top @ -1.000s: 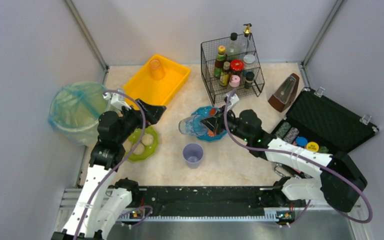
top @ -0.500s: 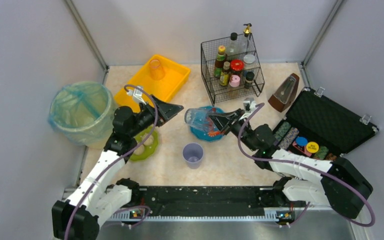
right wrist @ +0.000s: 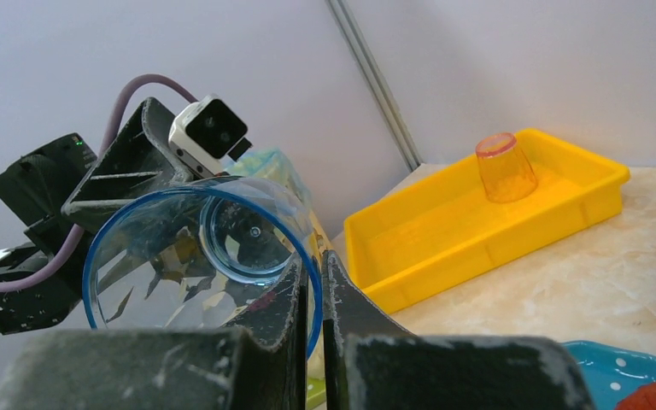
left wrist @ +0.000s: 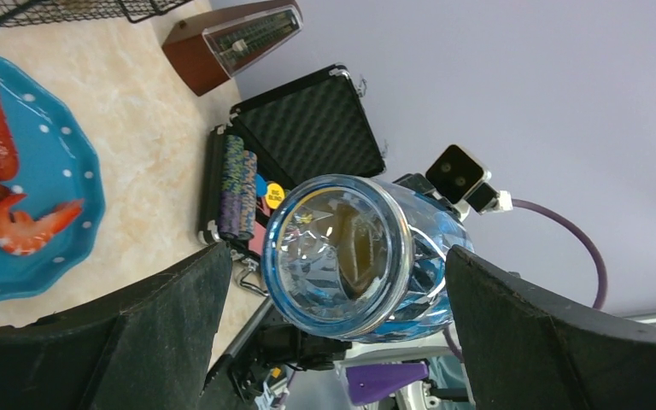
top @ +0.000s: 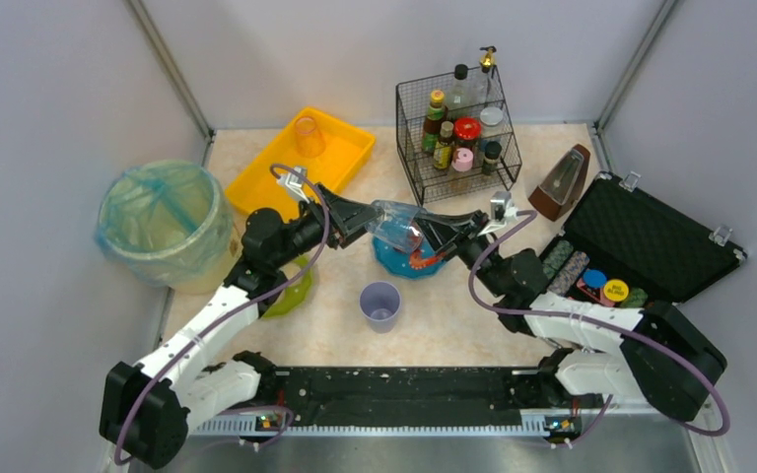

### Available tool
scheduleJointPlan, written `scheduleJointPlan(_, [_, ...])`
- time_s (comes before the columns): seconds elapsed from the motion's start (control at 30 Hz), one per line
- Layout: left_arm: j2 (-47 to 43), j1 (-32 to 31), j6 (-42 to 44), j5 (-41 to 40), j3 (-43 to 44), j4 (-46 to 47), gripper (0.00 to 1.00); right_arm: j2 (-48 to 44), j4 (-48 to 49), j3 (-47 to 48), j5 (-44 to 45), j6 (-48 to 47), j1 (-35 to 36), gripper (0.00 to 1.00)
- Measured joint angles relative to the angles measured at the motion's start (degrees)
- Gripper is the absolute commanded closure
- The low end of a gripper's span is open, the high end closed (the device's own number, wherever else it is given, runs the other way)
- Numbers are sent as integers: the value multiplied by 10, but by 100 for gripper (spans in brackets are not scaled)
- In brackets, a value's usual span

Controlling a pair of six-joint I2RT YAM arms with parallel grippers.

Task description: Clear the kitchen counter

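Observation:
Next, the left gripper grabs the clear glass by its base end [top: 381, 216] [left wrist: 339, 256]. That leaves the glass's rim free to rest in the yellow tray.
A clear blue glass cup [top: 394, 225] hangs on its side above the beige kitchen counter [top: 453, 315]. My right gripper [top: 426, 233] is shut on its rim; in the right wrist view the gripper [right wrist: 312, 269] pinches the rim of the glass [right wrist: 179, 265], one finger inside. My left gripper [top: 360, 219] is open, its fingers on either side of the glass's base without touching. In the left wrist view the gripper [left wrist: 333, 256] frames the glass [left wrist: 350, 256].
A blue plate [top: 394, 264] with shrimp lies under the glass. A purple cup [top: 380, 304], a green plate with round buns [top: 291, 286], a yellow tray [top: 340, 163] with an orange cup [top: 308, 136], a bin [top: 158, 222], a wire rack [top: 458, 133], a metronome [top: 560, 182] and a black case [top: 651, 241] stand around.
My right gripper has lifted the glass higher above the plate. My left gripper has swung right, from over the egg tray to around the glass's base.

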Motion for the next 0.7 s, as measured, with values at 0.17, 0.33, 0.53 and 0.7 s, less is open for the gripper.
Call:
scheduleJointPlan(0.17, [14, -23, -22, 0, 0, 30, 2, 23, 26, 0, 0, 0, 0, 100])
scheduleJointPlan(0.33, [21, -31, -31, -4, 0, 41, 11, 37, 50, 0, -3, 0, 0, 100])
scheduleJointPlan(0.53, [21, -32, -37, -19, 1, 50, 33, 52, 71, 0, -4, 0, -2, 98])
scheduleJointPlan(0.7, [22, -32, -33, -31, 6, 47, 58, 64, 83, 0, -4, -1, -3, 90])
